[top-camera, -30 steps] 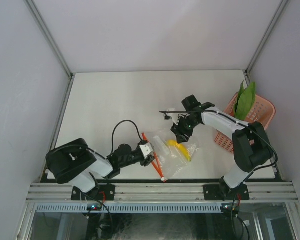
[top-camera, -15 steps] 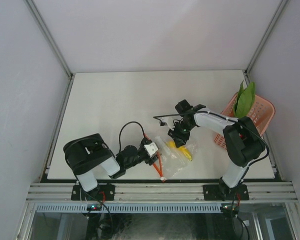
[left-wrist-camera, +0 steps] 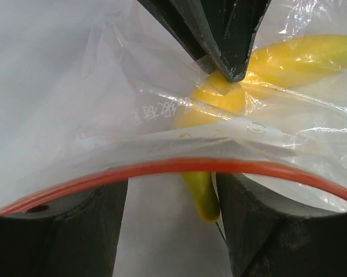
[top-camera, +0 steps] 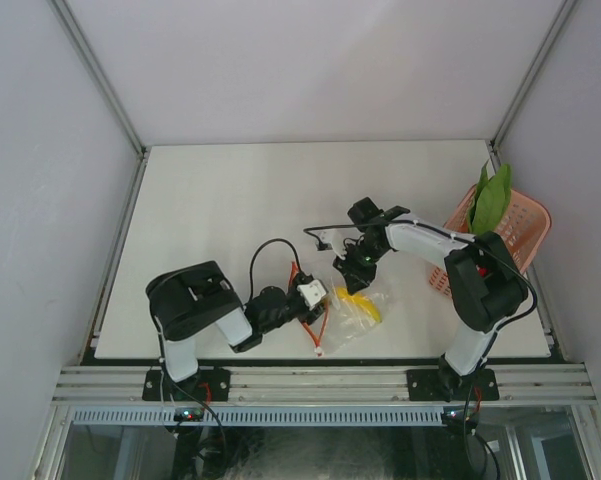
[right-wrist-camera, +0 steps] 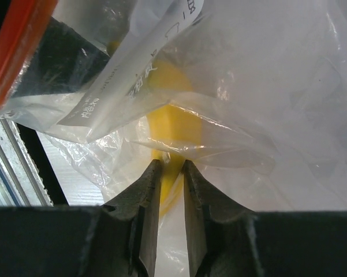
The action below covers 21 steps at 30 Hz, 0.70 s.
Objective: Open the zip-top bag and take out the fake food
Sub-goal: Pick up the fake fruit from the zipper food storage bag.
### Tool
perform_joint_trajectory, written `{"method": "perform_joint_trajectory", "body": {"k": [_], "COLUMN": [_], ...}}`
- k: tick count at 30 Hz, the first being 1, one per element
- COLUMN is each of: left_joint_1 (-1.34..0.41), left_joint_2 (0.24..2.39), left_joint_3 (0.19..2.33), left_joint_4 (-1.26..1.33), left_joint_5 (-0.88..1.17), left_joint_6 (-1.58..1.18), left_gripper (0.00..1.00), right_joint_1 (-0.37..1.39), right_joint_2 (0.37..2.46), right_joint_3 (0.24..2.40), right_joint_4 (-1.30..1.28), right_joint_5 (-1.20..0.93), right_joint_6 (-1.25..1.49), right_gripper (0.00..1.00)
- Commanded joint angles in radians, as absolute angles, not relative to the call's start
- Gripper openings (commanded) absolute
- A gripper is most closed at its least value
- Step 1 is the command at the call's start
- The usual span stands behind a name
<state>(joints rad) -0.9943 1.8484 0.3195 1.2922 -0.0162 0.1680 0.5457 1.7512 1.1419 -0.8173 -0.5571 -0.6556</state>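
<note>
The banana is ready for my left gripper to close on, because its tip [left-wrist-camera: 205,209] sticks out past the bag's zipper strip [left-wrist-camera: 179,167] and lies deep within my open fingers.
The clear zip-top bag [top-camera: 352,318] lies near the table's front edge with a yellow banana [top-camera: 364,306] of the fake food inside. My left gripper [top-camera: 318,294] stands open at the bag's mouth. Its red-orange zipper strip [left-wrist-camera: 179,167] arcs across both fingers, and the banana's tip [left-wrist-camera: 203,202] shows between them. My right gripper [right-wrist-camera: 172,167] comes in from the far side, its jaws nearly together on a narrow part of the banana [right-wrist-camera: 168,98]. Crinkled film [right-wrist-camera: 265,86] lies all round them. The right fingers [left-wrist-camera: 234,40] meet the banana [left-wrist-camera: 300,57] in the left wrist view.
A pink lattice basket [top-camera: 525,225] stands at the table's right edge, holding a long green leafy vegetable [top-camera: 492,200]. A black cable [top-camera: 325,232] loops off the right arm above the bag. The table's front edge [top-camera: 310,352] runs just below the bag.
The left gripper has slid right to the bag's mouth. The right gripper has come down and left onto the banana, and its jaws have narrowed. The bag has bunched up.
</note>
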Motion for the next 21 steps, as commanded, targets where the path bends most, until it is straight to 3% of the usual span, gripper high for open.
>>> {"method": "perform_joint_trajectory", "body": {"k": [1,6,10,13,16,21], "left_joint_1": [-1.000,-0.998,-0.999,-1.000,-0.999,-0.999], "left_joint_2": [1.873,1.898,1.887,1.842,1.771,1.639], "left_joint_3": [0.369,0.382,0.364,0.320,0.278,0.255], "left_joint_4": [1.334,1.331,1.330,1.330,1.294,1.150], "left_joint_5": [-0.013,0.010,0.001,-0.045,-0.090,-0.125], "left_joint_6": [0.156,0.140,0.136,0.137,0.136,0.087], "left_gripper": [0.64,0.52,0.26,0.10,0.04,0.00], "right_joint_1": [0.563,0.561,0.547,0.517,0.484,0.476], "right_joint_2": [1.776,1.784,1.782,1.773,1.765,1.776], "right_joint_3": [1.158,1.161,1.169,1.170,1.170,1.161], "right_joint_4": [-0.828,-0.829,-0.829,-0.823,-0.811,-0.781], "right_joint_5": [-0.579,-0.577,-0.570,-0.558,-0.537,-0.462], "right_joint_6": [-0.664,-0.662,-0.655,-0.643,-0.626,-0.595], "right_gripper": [0.18,0.18,0.20,0.27,0.34,0.35]}}
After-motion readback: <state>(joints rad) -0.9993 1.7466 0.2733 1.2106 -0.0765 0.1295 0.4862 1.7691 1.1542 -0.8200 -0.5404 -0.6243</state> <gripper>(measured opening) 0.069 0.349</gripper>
